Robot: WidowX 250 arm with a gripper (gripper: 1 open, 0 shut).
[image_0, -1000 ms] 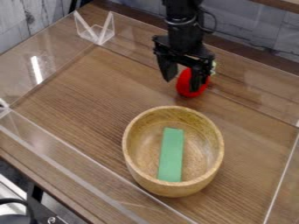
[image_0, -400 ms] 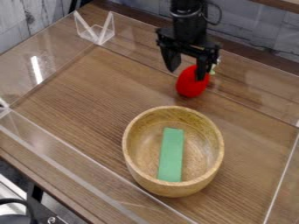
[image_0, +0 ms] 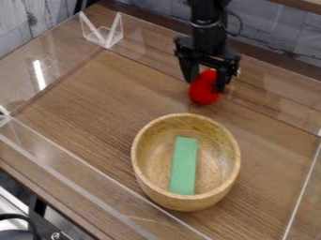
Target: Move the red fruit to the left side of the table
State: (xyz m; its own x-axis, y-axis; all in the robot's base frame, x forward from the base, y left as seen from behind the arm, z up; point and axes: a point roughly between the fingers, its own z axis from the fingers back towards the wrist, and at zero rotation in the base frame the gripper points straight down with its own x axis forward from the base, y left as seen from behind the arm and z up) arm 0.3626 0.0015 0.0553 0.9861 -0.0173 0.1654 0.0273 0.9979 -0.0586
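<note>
The red fruit should be grabbed next by its rounded body (image_0: pixel 206 91) with my gripper, so it can be moved across to the left side of the table.
The red fruit (image_0: pixel 205 89) is small, matte and rounded, and rests on the brown wood-grain table (image_0: pixel 100 98) toward the back right, just behind the wooden bowl. My black gripper (image_0: pixel 208 77) comes down from above and stands open, its fingers straddling the upper part of the fruit, one on each side. The fruit's top is partly hidden by the fingers. I cannot tell whether the fingers touch it.
A round wooden bowl (image_0: pixel 222 141) sits at the front right with a flat green stick (image_0: pixel 186 165) lying inside. Low clear acrylic walls (image_0: pixel 38 75) edge the table. A clear acrylic stand (image_0: pixel 100 31) is at the back left corner.
The gripper has shifted a little to the right and lowered around the red fruit, staying open. The fruit, bowl and stick have not moved.
</note>
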